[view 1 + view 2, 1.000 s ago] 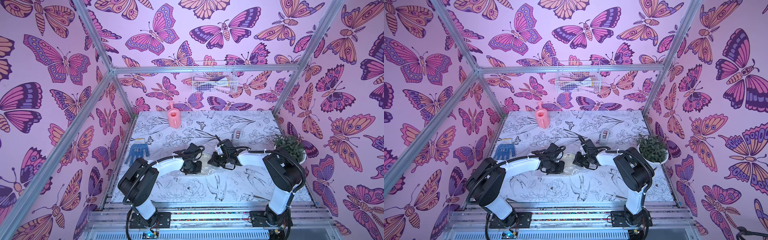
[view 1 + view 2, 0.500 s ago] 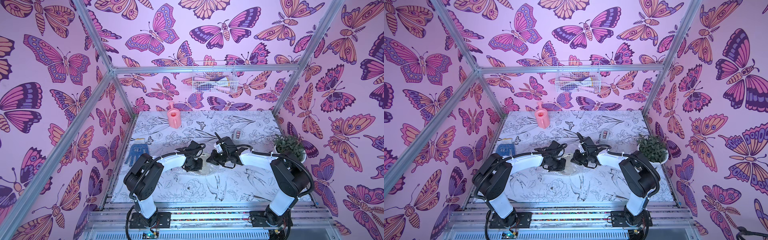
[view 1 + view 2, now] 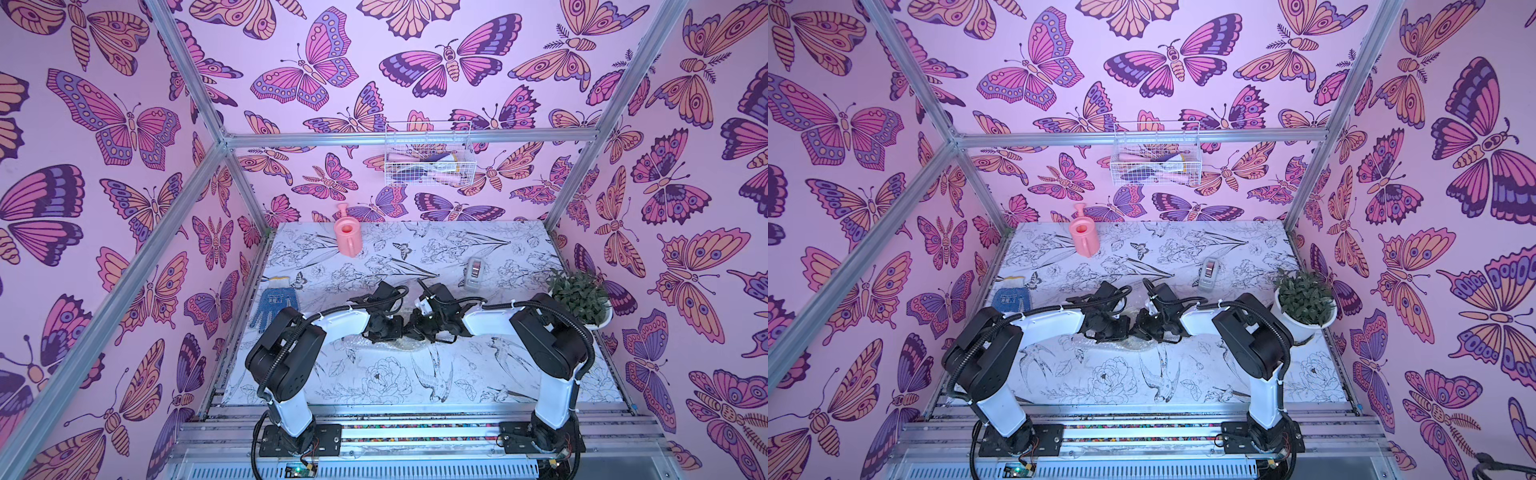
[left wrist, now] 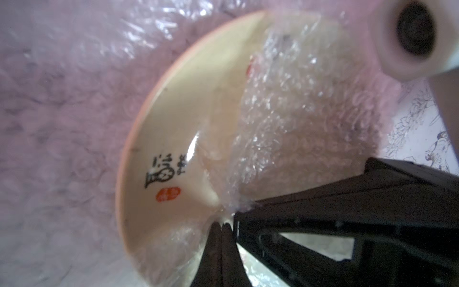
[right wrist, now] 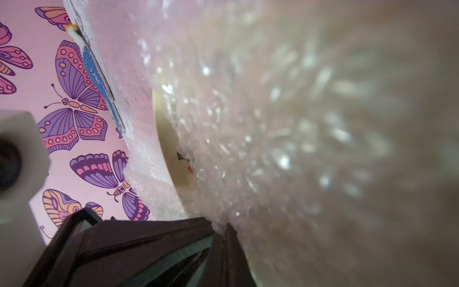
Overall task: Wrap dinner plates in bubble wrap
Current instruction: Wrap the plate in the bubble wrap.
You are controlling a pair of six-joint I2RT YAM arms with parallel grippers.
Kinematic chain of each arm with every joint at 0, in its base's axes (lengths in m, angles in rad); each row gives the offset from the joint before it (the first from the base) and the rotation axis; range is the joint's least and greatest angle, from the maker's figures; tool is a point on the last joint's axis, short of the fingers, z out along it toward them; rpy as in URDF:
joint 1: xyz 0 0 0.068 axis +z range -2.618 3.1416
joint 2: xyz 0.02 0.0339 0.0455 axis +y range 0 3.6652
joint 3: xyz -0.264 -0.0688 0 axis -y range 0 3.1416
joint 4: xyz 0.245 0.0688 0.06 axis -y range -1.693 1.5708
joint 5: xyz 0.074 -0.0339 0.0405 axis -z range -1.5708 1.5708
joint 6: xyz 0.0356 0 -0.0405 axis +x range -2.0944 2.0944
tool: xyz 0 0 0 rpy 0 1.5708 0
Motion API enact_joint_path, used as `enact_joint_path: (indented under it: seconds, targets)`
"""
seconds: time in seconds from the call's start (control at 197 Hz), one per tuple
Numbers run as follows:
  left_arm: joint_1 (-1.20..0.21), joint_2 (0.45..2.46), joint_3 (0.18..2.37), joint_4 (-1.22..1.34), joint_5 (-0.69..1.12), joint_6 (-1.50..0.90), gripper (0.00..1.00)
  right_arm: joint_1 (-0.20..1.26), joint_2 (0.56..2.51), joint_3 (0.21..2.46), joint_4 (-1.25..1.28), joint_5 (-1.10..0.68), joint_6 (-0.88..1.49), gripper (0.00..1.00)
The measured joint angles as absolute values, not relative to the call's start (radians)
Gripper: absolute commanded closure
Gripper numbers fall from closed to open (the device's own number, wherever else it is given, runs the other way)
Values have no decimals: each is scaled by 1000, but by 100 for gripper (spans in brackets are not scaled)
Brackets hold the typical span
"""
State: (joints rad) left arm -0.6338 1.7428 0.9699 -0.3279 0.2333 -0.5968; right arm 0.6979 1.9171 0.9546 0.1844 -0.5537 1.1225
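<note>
I will open my right gripper, because its wrap fold [image 5: 267, 143] reaches my left gripper's fingers across the cream plate [image 5: 169, 139], so the fold would rest there if I opened now.
The cream plate [image 4: 173, 124] with black writing and a red seal lies mid-table on the bubble wrap [image 4: 298, 119]. A flap of the wrap is drawn over part of the plate and gathers to a point at the tips of my left gripper [image 4: 221, 225], which is shut on it. My right gripper [image 5: 224, 229] is shut on a wrap fold that covers most of the plate [image 5: 169, 139]. In both top views the left gripper [image 3: 397, 332] and right gripper [image 3: 415, 330] meet tip to tip over the wrap [image 3: 361, 343], hiding most of the plate.
A pink watering can [image 3: 348, 237] stands at the back. A clear tape dispenser [image 3: 474, 272] lies behind the right arm. A blue glove [image 3: 276, 305] is at the left edge and a potted plant [image 3: 579, 297] at the right edge. A wire basket [image 3: 428, 160] hangs on the back wall.
My right gripper has moved left and slightly toward the front edge and closed the gap to my left gripper, drawing the wrap inward over the plate. Both stayed shut.
</note>
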Motion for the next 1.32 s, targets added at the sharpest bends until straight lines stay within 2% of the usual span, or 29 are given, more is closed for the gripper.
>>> enact_joint_path:
  seconds: [0.391,0.595,1.026,1.062,1.113,1.154,1.225,1.321]
  targets:
    - [-586,1610,975,-363,221,-611,100,701,1917,955,183,-550,1087,100]
    - [-577,1733,1088,-324,311,-637,100,701,1917,955,179,-550,1072,100]
    - [-581,1861,1095,-292,337,-663,100,701,1917,965,153,-549,1065,100]
    - [-581,1862,1093,-289,337,-663,100,701,1917,966,149,-547,1061,93]
    - [-581,1863,1093,-287,338,-662,100,701,1915,968,139,-544,1053,76]
    - [-581,1865,1094,-284,332,-662,100,701,1907,968,129,-548,1048,68]
    - [-570,1869,1097,-273,322,-659,100,700,1873,970,96,-543,1036,59]
    - [-571,1869,1097,-269,319,-651,100,688,1811,968,21,-536,1015,54]
